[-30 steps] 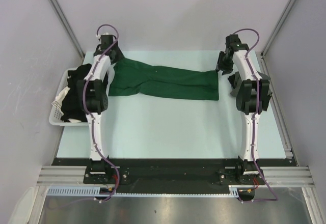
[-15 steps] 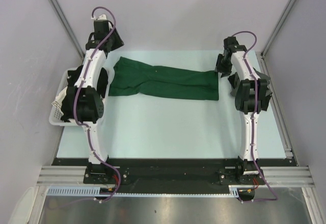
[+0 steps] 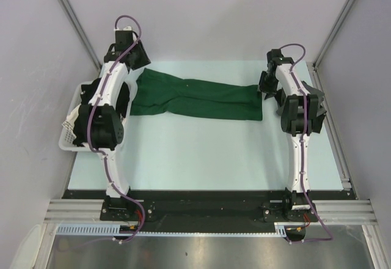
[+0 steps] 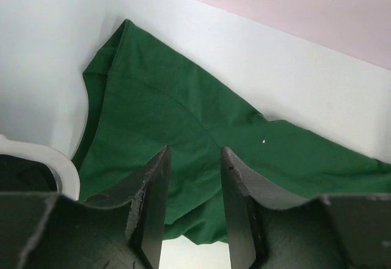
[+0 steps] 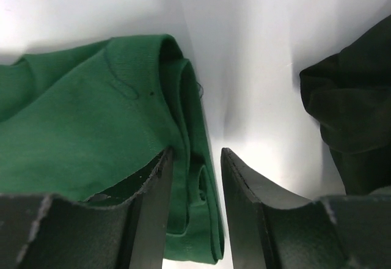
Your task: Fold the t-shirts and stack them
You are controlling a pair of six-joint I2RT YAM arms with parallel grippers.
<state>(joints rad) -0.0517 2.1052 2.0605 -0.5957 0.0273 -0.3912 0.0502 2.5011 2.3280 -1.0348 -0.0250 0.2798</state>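
Note:
My right gripper grabs the dark green t-shirt (image 3: 195, 99) by its folded end edge (image 3: 261, 95) next, to swing the long t-shirt nearer for folding.
A dark green t-shirt (image 3: 195, 99), folded into a long band, lies across the far part of the table. My left gripper (image 3: 137, 58) hovers over its left end, open and empty; in the left wrist view (image 4: 194, 159) the green cloth (image 4: 171, 116) lies below the spread fingers. My right gripper (image 3: 267, 84) is at the shirt's right end, open. In the right wrist view (image 5: 195, 159) its fingers straddle the folded green edge (image 5: 183, 98) without closing on it. Black shirts (image 3: 91, 113) fill the basket. Another dark shirt (image 3: 281, 93) lies by the right arm and also shows in the right wrist view (image 5: 351, 116).
A white slatted basket (image 3: 68, 136) stands at the table's left edge; its rim shows in the left wrist view (image 4: 58, 162). The pale table (image 3: 201, 153) is bounded by grey walls at the back and sides. Both arm bases sit at the near edge.
My left gripper rose off the shirt's left end towards the back wall, then came partway back. My right gripper edged slightly nearer along the right end. The shirt stays flat.

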